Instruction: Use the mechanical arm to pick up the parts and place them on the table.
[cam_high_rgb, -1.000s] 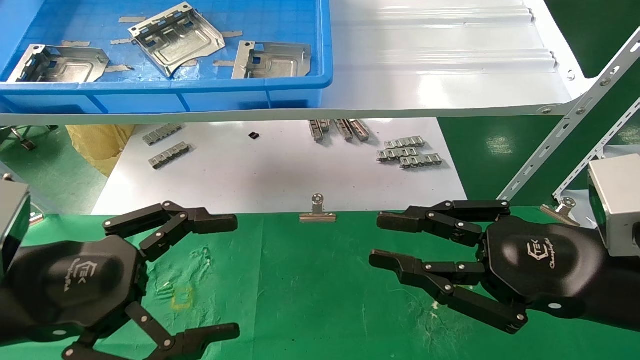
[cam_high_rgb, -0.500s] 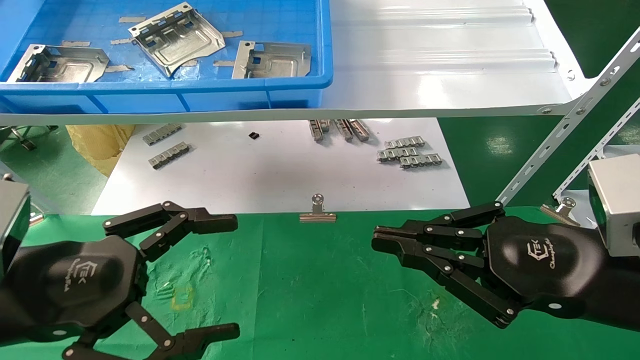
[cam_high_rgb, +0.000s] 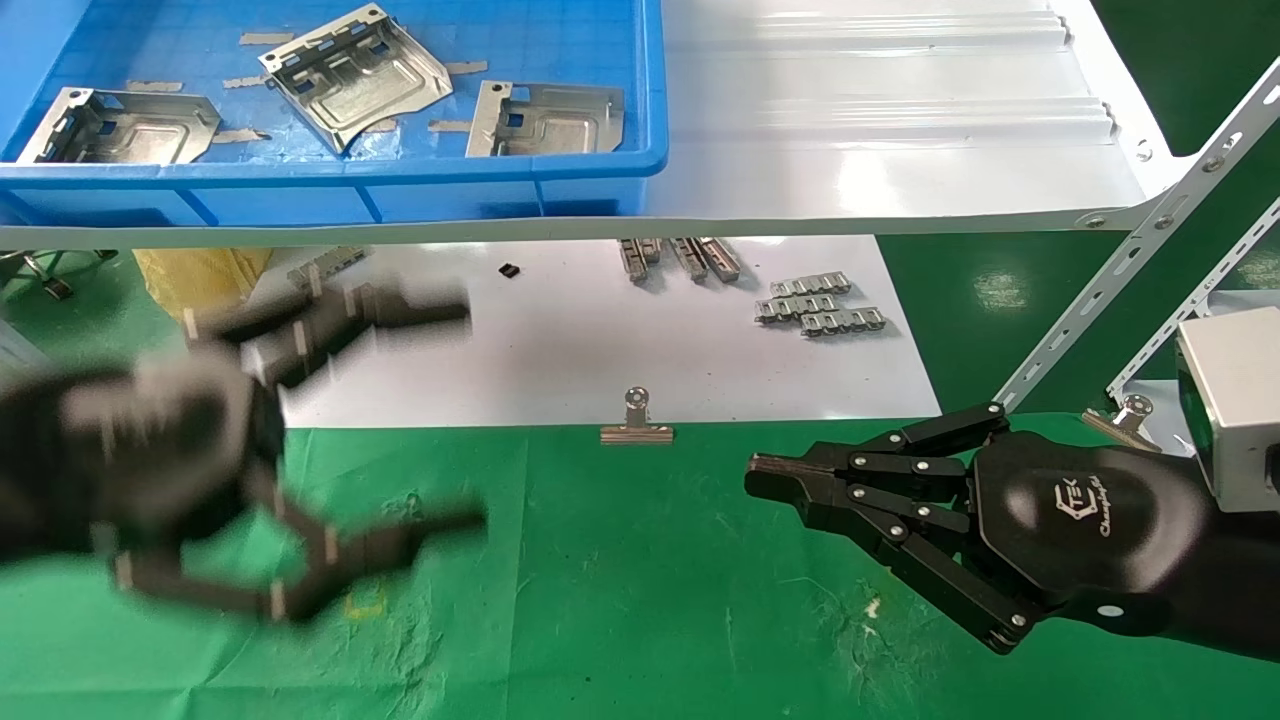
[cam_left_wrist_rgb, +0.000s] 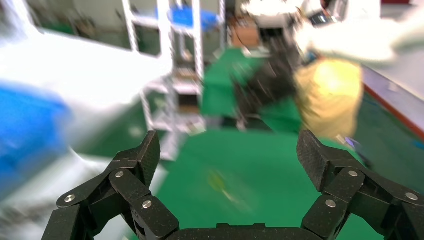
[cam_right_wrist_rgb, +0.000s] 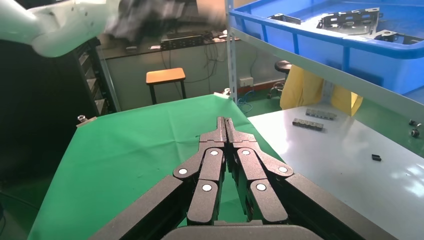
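The middle silvery part is a broad flat plate (cam_high_rgb: 379, 86), so the robot's left hand will next grab the part's narrow folded edge (cam_high_rgb: 321, 37), which has two facing sides, to pick it up.
Three silvery sheet-metal parts lie in the blue bin on the shelf: one at the left (cam_high_rgb: 120, 128), one in the middle (cam_high_rgb: 355, 75), one at the right (cam_high_rgb: 545, 120). My left gripper (cam_high_rgb: 470, 418) is open and empty, blurred by motion, above the near-left of the green table (cam_high_rgb: 650, 600), below and in front of the bin. In the left wrist view its fingers (cam_left_wrist_rgb: 227, 150) stand wide apart with nothing between them. My right gripper (cam_high_rgb: 755, 470) is shut and empty, well above the table's right side. The right wrist view shows its fingertips (cam_right_wrist_rgb: 225, 122) pressed together.
The blue bin (cam_high_rgb: 400, 165) sits on a white shelf sheet (cam_high_rgb: 880, 130). Below it a glossy white sheet (cam_high_rgb: 560, 350) carries small grey linked strips (cam_high_rgb: 815, 305). A silver binder clip (cam_high_rgb: 636, 420) grips the cloth's far edge. Slotted metal bars (cam_high_rgb: 1130, 270) slant at the right.
My right gripper went from open to shut and stays in place. My left gripper, still open, has risen from the cloth and moved away from me, now blurred.
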